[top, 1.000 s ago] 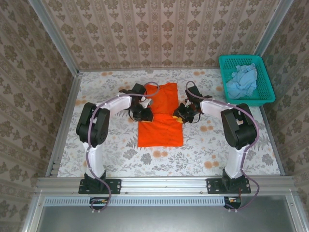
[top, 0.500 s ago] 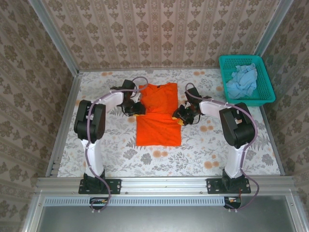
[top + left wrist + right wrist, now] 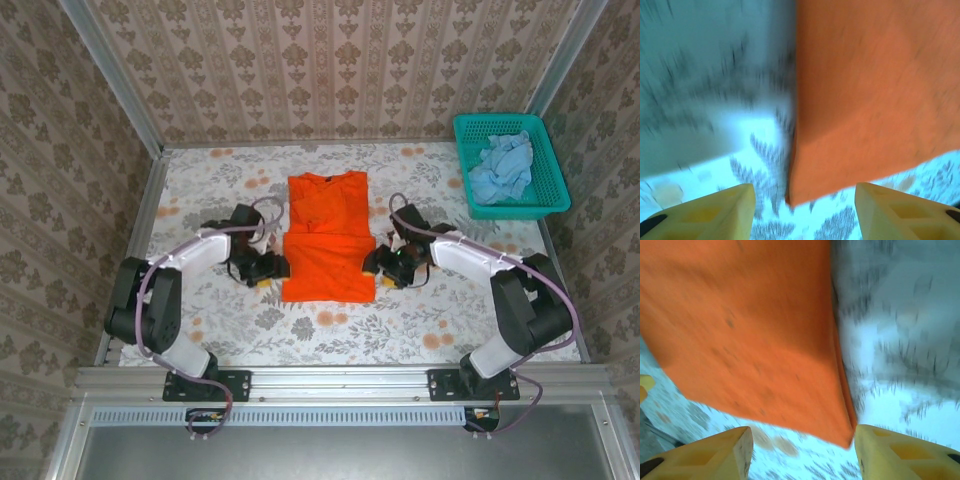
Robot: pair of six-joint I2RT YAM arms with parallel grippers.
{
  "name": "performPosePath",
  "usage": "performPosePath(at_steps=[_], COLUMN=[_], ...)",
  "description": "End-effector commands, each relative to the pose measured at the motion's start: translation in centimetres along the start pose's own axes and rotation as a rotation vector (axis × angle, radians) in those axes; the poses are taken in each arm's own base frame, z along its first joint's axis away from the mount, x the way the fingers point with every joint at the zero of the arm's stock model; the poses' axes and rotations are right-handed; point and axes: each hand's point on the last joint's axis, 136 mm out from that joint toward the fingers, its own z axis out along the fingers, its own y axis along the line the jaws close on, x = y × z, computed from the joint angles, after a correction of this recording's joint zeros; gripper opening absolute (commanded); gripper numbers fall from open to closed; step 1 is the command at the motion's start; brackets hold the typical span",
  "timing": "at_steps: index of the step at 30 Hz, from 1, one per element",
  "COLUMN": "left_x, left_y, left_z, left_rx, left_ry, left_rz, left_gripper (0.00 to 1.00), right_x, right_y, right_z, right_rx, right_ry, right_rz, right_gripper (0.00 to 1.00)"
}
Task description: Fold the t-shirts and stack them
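Note:
Next, my right gripper grabs the orange t-shirt's near corner [image 3: 373, 298] [image 3: 846, 438] beside it, to fold the t-shirt's near edge over toward the collar.
The bright orange t-shirt [image 3: 328, 235] lies flat mid-table as a long rectangle, sleeves folded in, collar at the far end. My left gripper [image 3: 268, 272] is low beside its near-left corner and stands open. In the left wrist view that corner of the orange t-shirt [image 3: 860, 100] lies between the yellow fingers [image 3: 715, 210], untouched. My right gripper [image 3: 381, 265] is open beside the near-right corner. The right wrist view shows the orange t-shirt [image 3: 750, 335] with its corner tip close to the right finger [image 3: 900, 452]. The pale blue t-shirt [image 3: 503, 166] lies crumpled in the basket.
The teal mesh basket [image 3: 548, 195] stands at the far right corner. A floral tablecloth [image 3: 330, 330] covers the table, with metal rails along the sides and patterned walls behind.
Both grippers have moved toward me along the shirt's sides, the left one coming off the shirt and outward. The shirt now lies flatter and straighter.

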Motion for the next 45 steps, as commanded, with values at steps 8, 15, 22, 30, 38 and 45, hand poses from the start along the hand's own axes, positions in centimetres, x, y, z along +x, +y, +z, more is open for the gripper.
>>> performPosePath(at_steps=[8,15,22,30,38,45], left_x=[2.5,1.3,0.3,-0.2,4.7,9.4], left_y=[-0.7,-0.6,-1.5,-0.8,0.6,-1.9], left_z=[2.5,4.0,5.2,4.6,1.1,-2.6], left_rx=[0.121,0.098,0.091,0.012,-0.116,0.021], left_ry=[0.074,0.083,0.094,0.076,0.101,0.108], left_rz=[-0.209,-0.236,-0.22,-0.18,-0.054,0.006], left_gripper=[0.51,0.42,0.21,0.0,0.0,0.0], right_x=[3.5,2.5,1.2,2.2,6.4,10.9], right_y=[-1.9,-1.2,-0.7,-2.2,-4.1,-2.9], right_z=[2.1,2.9,4.1,4.0,2.2,-0.6], right_rx=[0.082,0.092,0.098,0.153,0.121,0.02], right_ry=[0.079,0.059,0.054,0.095,0.135,0.135], right_rz=[-0.023,-0.055,-0.055,-0.091,-0.107,-0.152], right_gripper=[0.51,0.43,0.28,0.0,0.0,0.0])
